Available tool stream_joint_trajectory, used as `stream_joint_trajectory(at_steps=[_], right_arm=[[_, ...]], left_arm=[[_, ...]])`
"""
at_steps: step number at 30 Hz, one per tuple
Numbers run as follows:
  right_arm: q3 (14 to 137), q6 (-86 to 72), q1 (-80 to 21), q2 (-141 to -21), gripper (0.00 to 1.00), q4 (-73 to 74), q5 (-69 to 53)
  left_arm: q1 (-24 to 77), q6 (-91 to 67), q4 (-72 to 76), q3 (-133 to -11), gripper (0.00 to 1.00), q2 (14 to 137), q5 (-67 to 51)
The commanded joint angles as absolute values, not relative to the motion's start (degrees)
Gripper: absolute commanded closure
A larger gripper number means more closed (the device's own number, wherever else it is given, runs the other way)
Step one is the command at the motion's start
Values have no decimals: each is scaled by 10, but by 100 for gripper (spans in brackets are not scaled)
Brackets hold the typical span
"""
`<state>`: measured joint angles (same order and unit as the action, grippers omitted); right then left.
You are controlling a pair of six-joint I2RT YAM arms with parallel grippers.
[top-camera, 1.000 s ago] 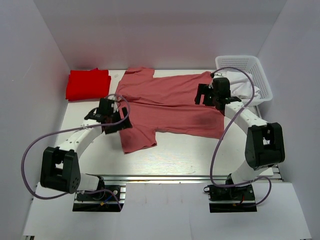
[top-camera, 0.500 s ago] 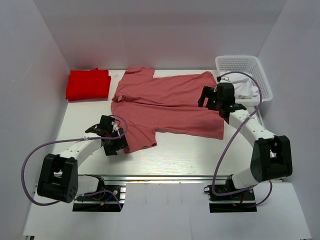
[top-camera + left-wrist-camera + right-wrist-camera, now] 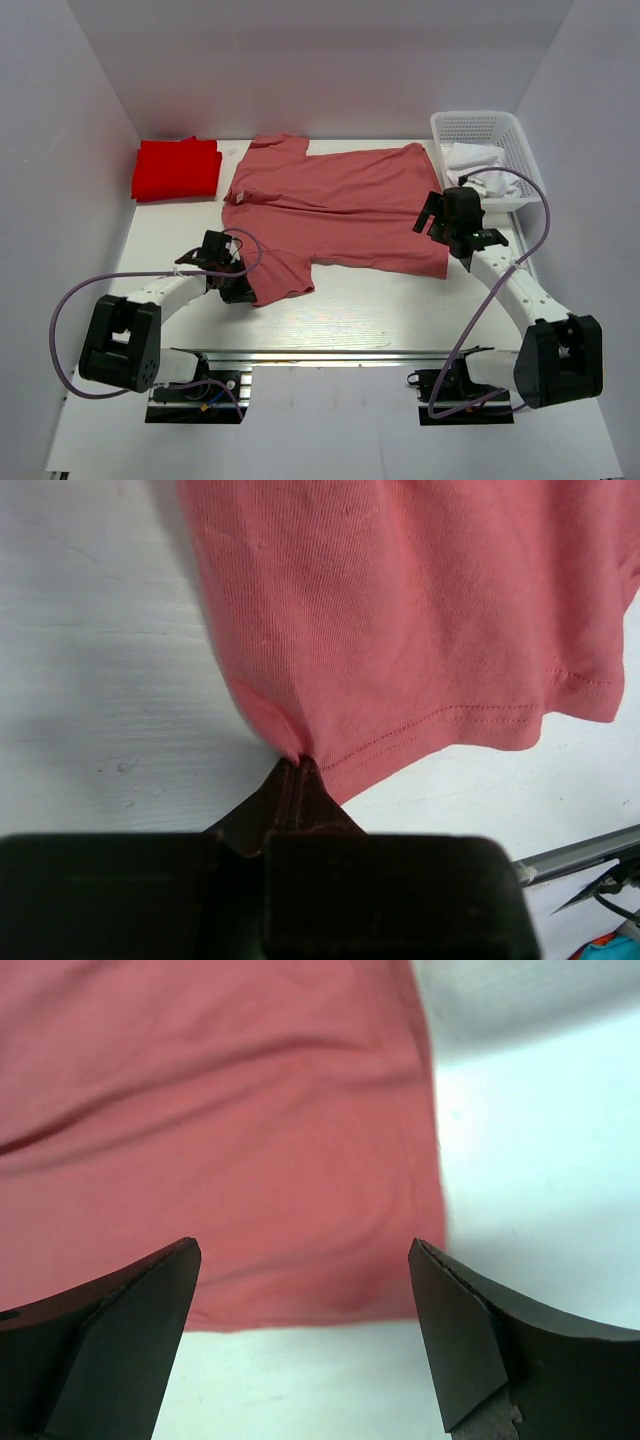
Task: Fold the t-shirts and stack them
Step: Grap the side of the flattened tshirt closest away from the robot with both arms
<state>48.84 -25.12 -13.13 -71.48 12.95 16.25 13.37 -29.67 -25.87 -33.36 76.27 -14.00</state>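
Observation:
My right gripper should grab the pink t-shirt's near hem corner (image 3: 443, 273) (image 3: 413, 1305) next. Then it can fold the near side of the t-shirt over together with the sleeve.
A dusty-pink t-shirt (image 3: 340, 205) lies spread flat across the table, collar to the left. A red t-shirt (image 3: 177, 168) sits folded at the back left. My left gripper (image 3: 238, 290) is low at the near sleeve, and in the left wrist view it (image 3: 298, 760) is shut on a pinch of the pink t-shirt (image 3: 420, 610) at the sleeve's hemmed corner. My right gripper (image 3: 440, 222) hovers over the shirt's near right corner. In the right wrist view it (image 3: 303, 1250) stands wide open above the pink t-shirt (image 3: 220, 1140), holding nothing.
A white mesh basket (image 3: 520, 150) stands at the back right with white cloth (image 3: 475, 160) in it. White walls close in the table on three sides. Bare tabletop (image 3: 380, 310) runs between the shirt and the arm bases.
The left gripper slid toward the near sleeve's corner and shut on its edge. The right arm drew back from the shirt's far right part to its near right corner, still open.

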Motion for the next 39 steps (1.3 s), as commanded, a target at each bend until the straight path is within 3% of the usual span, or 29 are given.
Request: stream_joint_trajectory(at_steps=[1,4,12,14,29,30,32,33,35,36,39], right_arm=[[490,-307,-129,-700,10,229,225],[472,-332,-129,-702,10,303,260],[432,-352,-107,-736,10,308,241],[431,-365,-105,-757,13,308,236],[418,-366,-66,-821,23,205,164],[416,-367,-62,-824,27,205,162],[407,-362,-59,-831,46,207,156],[403,-362,-58,-831,46,208,152],[383,-359,-56,-818,92,213,148],[378,-359,-53,-810,100,221,149],[360,-362,-52,-782,100,265,156]], left_arm=[[136,-285,-266,-330,100,738,-161],[136,-285,-281,-330,100,705,-155],[136,-285,-347,-336,100,667,-172],[136,-285,-353,-336,100,662,-179],[136,-285,-375,-330,100,644,-198],[136,-285,-375,-330,100,644,-198],[136,-285,-391,-337,100,644,-198],[136,-285,-391,-337,100,644,-198],[136,-279,-415,-343,100,637,-198],[136,-279,-423,-350,100,637,-203],[136,-272,-460,-350,100,612,-220]])
